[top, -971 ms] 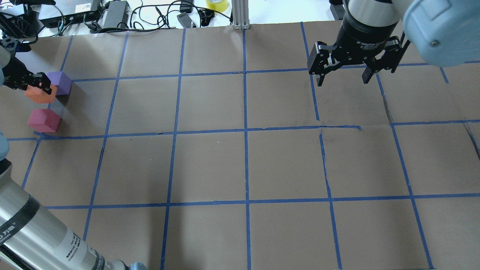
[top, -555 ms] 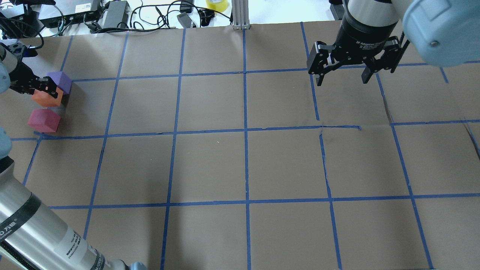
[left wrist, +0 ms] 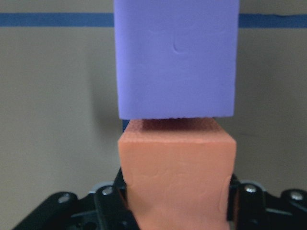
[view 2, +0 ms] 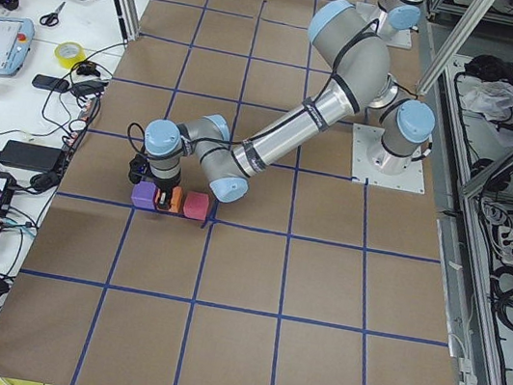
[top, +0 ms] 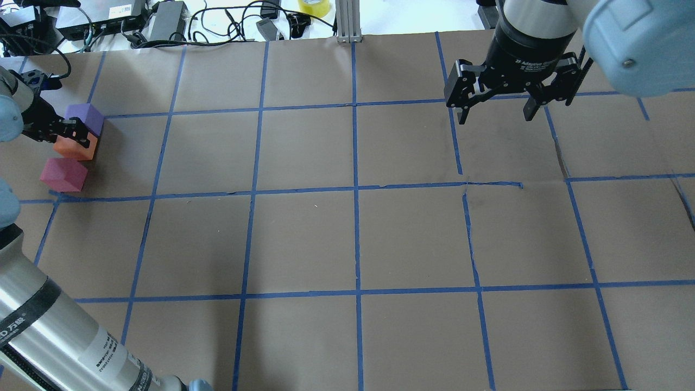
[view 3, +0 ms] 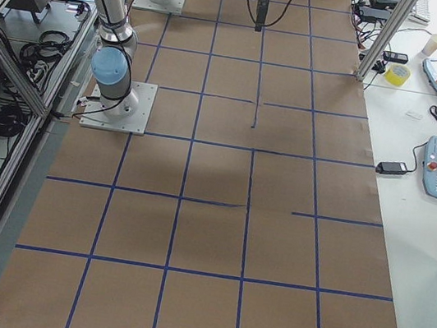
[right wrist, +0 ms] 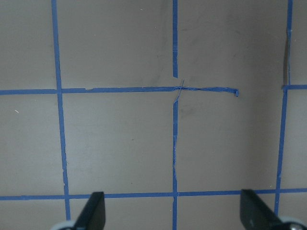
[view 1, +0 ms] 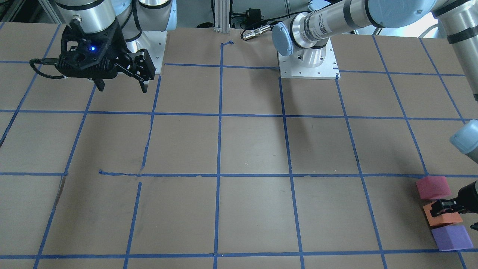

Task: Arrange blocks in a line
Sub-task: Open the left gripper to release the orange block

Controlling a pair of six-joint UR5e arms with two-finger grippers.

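Note:
My left gripper is ready to open now. The orange block's lower edge [view 1: 434, 224] touches the brown paper, so the orange block would stay in the row.
The three blocks lie at the far left of the table in the overhead view. My left gripper [top: 73, 136] is shut on the orange block [top: 77, 149], which sits between the purple block [top: 86, 117] and the pinkish-red block [top: 62, 175]. In the left wrist view the orange block [left wrist: 177, 177] is held between the jaws and touches the purple block [left wrist: 176, 57] ahead of it. In the front view the pinkish-red [view 1: 433, 187], orange [view 1: 442, 219] and purple [view 1: 451, 237] blocks stand in a row. My right gripper [top: 494, 111] hangs open and empty above the far right of the table.
Brown paper [top: 347, 228] with a blue tape grid covers the table. Cables, power bricks [top: 165, 19] and a tape roll [top: 315, 6] lie beyond the far edge. The left arm's tube [top: 54, 336] crosses the near left corner.
My left gripper has carried the orange block down between the purple and pinkish-red blocks. The right arm has not moved.

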